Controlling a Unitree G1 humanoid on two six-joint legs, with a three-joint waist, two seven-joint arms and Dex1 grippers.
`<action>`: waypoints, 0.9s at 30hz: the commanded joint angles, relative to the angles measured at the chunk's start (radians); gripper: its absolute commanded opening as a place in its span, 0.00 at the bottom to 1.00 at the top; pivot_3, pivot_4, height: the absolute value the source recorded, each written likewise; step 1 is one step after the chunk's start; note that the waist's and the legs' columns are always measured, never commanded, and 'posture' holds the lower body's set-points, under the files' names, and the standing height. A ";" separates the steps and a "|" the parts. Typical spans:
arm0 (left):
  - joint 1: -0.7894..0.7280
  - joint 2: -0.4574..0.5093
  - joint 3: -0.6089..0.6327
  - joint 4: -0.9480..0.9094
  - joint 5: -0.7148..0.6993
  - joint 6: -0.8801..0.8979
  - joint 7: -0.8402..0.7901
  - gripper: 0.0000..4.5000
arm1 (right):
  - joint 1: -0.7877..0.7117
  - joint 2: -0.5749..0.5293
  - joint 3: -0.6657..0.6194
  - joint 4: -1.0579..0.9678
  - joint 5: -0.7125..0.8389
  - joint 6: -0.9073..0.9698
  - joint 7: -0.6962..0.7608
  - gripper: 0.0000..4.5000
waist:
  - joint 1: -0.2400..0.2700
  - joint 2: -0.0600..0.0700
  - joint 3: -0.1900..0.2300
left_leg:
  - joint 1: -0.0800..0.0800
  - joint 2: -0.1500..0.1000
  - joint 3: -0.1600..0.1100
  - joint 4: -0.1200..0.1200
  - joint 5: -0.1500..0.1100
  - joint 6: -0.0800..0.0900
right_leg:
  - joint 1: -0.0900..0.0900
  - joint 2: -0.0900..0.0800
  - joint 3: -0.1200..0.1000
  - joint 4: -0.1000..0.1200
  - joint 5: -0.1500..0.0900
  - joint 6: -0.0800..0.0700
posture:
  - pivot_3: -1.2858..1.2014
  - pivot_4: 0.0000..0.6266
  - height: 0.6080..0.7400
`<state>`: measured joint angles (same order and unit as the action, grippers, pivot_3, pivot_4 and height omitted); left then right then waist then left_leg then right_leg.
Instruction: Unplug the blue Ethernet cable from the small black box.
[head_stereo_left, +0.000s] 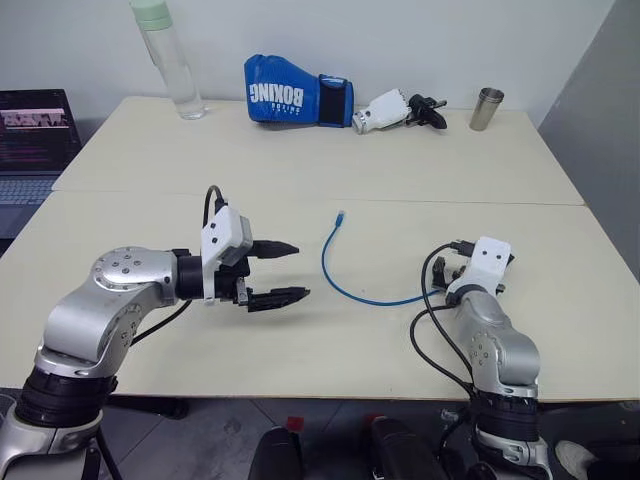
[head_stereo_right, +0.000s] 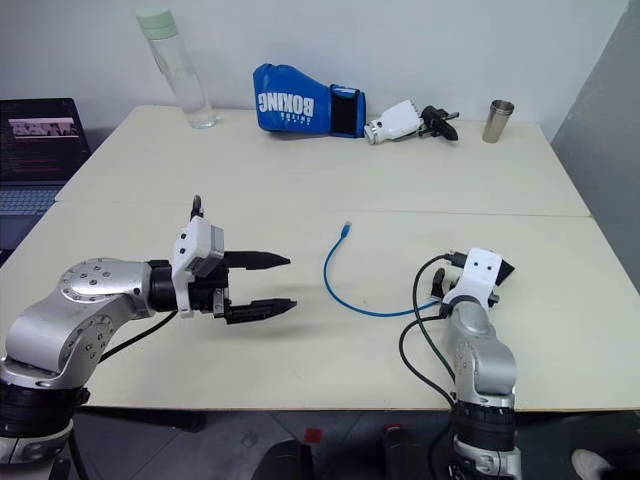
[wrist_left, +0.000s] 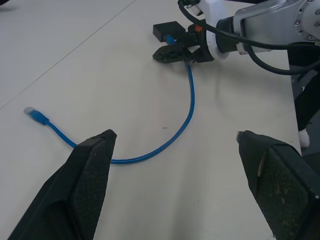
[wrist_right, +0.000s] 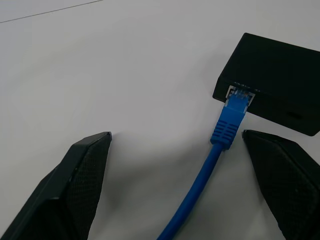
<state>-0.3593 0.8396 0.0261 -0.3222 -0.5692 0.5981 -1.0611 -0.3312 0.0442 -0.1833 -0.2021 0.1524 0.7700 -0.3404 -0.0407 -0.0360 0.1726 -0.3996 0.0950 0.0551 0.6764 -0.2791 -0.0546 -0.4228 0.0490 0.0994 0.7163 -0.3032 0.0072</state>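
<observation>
My right fingers, level with the plug's ribbed boot (wrist_right: 225, 133), should close.
The blue Ethernet cable (head_stereo_left: 345, 282) lies in a loose curve on the pale table (head_stereo_left: 300, 150); its free plug (head_stereo_left: 340, 215) rests near the table's middle. The other plug (wrist_right: 235, 107) sits in the port of the small black box (wrist_right: 277, 82), which lies flat at the right. My right gripper (wrist_right: 176, 134) is open just short of the box, one finger on either side of the cable and not touching it. My left gripper (head_stereo_left: 298, 270) hovers open over the table, left of the cable's curve, pointing toward it with nothing between its fingers.
At the table's far edge lie a blue boxing glove (head_stereo_left: 290, 100), a clear bottle (head_stereo_left: 172, 65), a metal cup (head_stereo_left: 487, 108) and a white-and-black tool (head_stereo_left: 395, 110). A laptop (head_stereo_left: 35, 140) stands off the far left. A seam (head_stereo_left: 300, 193) runs across the table.
</observation>
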 joint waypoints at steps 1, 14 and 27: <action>0.014 0.002 0.026 -0.034 0.004 -0.027 0.007 0.92 | -0.024 0.034 -0.046 0.014 -0.001 0.005 -0.041 0.87 | -0.001 0.000 0.000 | 0.000 0.000 0.000 0.000 0.000 0.000 | 0.000 0.000 0.000 0.000 0.000 0.000 | 0.52 0.24 1.00; 0.026 0.002 0.026 -0.024 0.007 -0.044 0.013 0.92 | -0.062 0.100 -0.091 -0.033 0.003 0.055 -0.064 0.12 | -0.016 0.000 0.000 | 0.000 0.000 -0.001 0.000 0.000 0.000 | 0.000 0.000 0.000 0.000 0.000 0.000 | 0.52 0.24 1.00; -0.007 -0.041 0.130 0.077 -0.106 0.069 0.076 0.92 | -0.047 -0.339 0.346 -0.053 -0.160 -0.261 0.467 0.02 | -0.020 0.001 0.001 | 0.000 -0.001 0.001 -0.001 0.000 0.000 | -0.001 0.000 0.000 -0.001 0.000 0.000 | 0.52 0.24 1.00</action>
<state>-0.3359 0.8023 0.0995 -0.2501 -0.6272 0.6346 -1.0005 -0.3673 -0.2382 0.0673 -0.2135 0.0426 0.6395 -0.0035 -0.0603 -0.0347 0.1734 -0.3996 0.0948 0.0550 0.6757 -0.2793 -0.0542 -0.4232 0.0491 0.0989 0.7154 -0.3035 0.0074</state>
